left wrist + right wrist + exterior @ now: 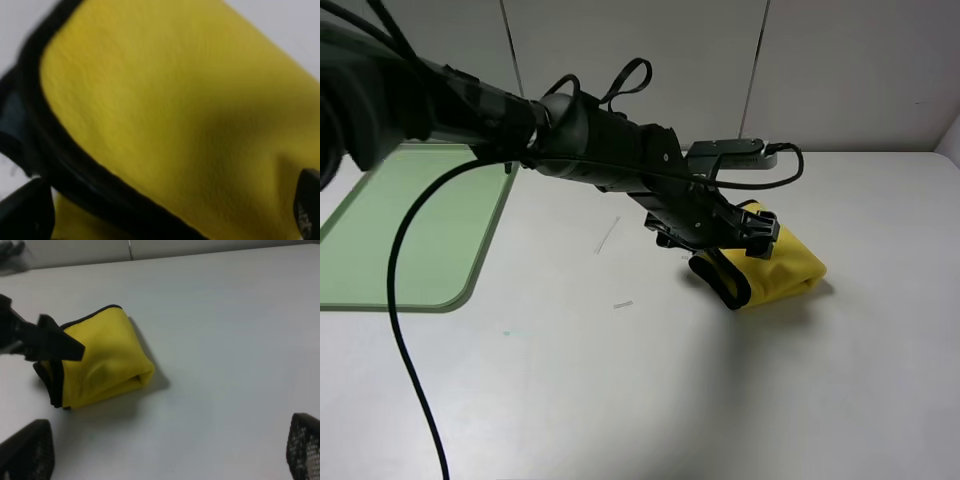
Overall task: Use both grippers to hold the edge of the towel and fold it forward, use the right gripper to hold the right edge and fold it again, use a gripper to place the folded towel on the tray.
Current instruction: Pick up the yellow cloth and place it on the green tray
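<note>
I will grab the folded towel next with my left gripper by its black-trimmed edge, to put it on the green tray [410, 230].
The yellow towel [790, 262] with black trim lies folded in a thick bundle on the white table, right of centre. My left arm reaches across to it, and the left gripper [758, 236] sits over the towel's left part. In the left wrist view the towel [180, 115] fills the frame and the fingers [25, 212] stand far apart at the frame's corners, so the left gripper [165, 207] is open around the towel. My right gripper [165, 445] is open and empty, hovering off the towel [105, 365]. The green tray [410, 230] lies at the far left.
A black cable [405, 330] hangs from the left arm over the table's left front. Two small scraps [622, 304] lie on the table [620, 400] near the middle. A grey wall stands behind the table.
</note>
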Available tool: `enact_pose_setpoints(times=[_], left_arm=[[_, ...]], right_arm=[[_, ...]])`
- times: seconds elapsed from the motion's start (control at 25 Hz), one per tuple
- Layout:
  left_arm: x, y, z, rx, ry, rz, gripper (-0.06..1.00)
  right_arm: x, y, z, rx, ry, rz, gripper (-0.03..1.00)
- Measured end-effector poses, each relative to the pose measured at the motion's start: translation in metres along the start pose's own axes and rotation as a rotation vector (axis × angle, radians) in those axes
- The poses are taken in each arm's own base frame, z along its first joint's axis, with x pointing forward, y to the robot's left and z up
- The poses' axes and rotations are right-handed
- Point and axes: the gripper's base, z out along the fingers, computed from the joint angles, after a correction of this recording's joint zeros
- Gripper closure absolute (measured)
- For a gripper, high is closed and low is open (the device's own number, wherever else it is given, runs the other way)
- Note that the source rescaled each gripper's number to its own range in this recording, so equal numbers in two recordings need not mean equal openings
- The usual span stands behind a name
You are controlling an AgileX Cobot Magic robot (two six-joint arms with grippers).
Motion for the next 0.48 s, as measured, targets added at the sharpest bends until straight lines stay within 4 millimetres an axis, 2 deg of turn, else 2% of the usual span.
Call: enact_pose_setpoints(times=[0.24, 0.48], left_arm=[[0.011, 0.004, 0.015, -0.014, 0.045, -0.021, -0.01], [0.013, 0.008, 0.023, -0.022, 0.031, -0.019, -0.01]], right_arm=[[0.0, 0.0, 0.0, 0.0, 0.0, 0.0, -0.03], [0.0, 0.0, 0.0, 0.0, 0.0, 0.0, -0.03]])
